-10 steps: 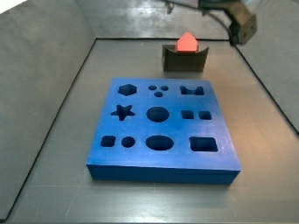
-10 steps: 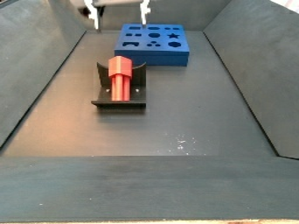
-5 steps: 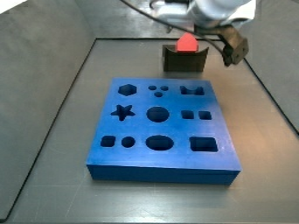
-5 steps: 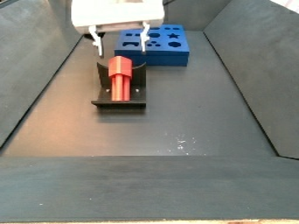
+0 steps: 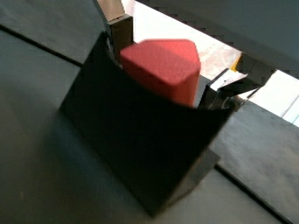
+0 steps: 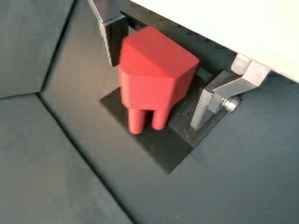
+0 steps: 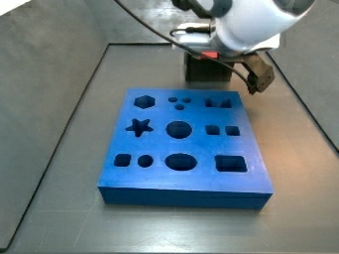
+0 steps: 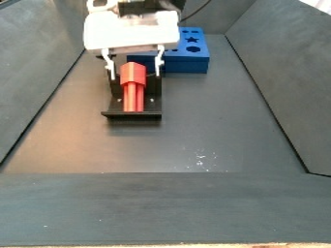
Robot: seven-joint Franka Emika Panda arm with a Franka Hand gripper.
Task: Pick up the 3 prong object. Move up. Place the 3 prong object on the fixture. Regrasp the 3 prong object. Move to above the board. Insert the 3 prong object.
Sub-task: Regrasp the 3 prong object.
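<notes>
Next, my gripper should grab the red 3 prong object's broad body [image 5: 160,63]. That is to lift it out of the fixture for the board.
The red 3 prong object [image 6: 155,66] rests in the dark fixture [image 6: 176,149], with two prongs showing at its lower end. It also shows in a wrist view [image 5: 163,66] and in a side view [image 8: 132,87]. My gripper [image 6: 163,66] is open and straddles the piece, one silver finger [image 6: 108,35] on each side with small gaps. In a side view the gripper [image 8: 132,66] is low over the fixture [image 8: 132,111]. In the other side view the gripper [image 7: 219,55] hides most of the piece, and only a small red part shows above the fixture [image 7: 203,69]. The blue board [image 7: 185,144] lies apart from it.
The board [image 8: 195,53] lies beyond the fixture in a side view, its cutouts unfilled. Sloped grey walls [image 7: 54,109] enclose the dark floor [image 8: 195,145] on both sides.
The gripper has come down from above the fixture to around the red piece. Its fingers now flank the piece. The piece and the board have not moved.
</notes>
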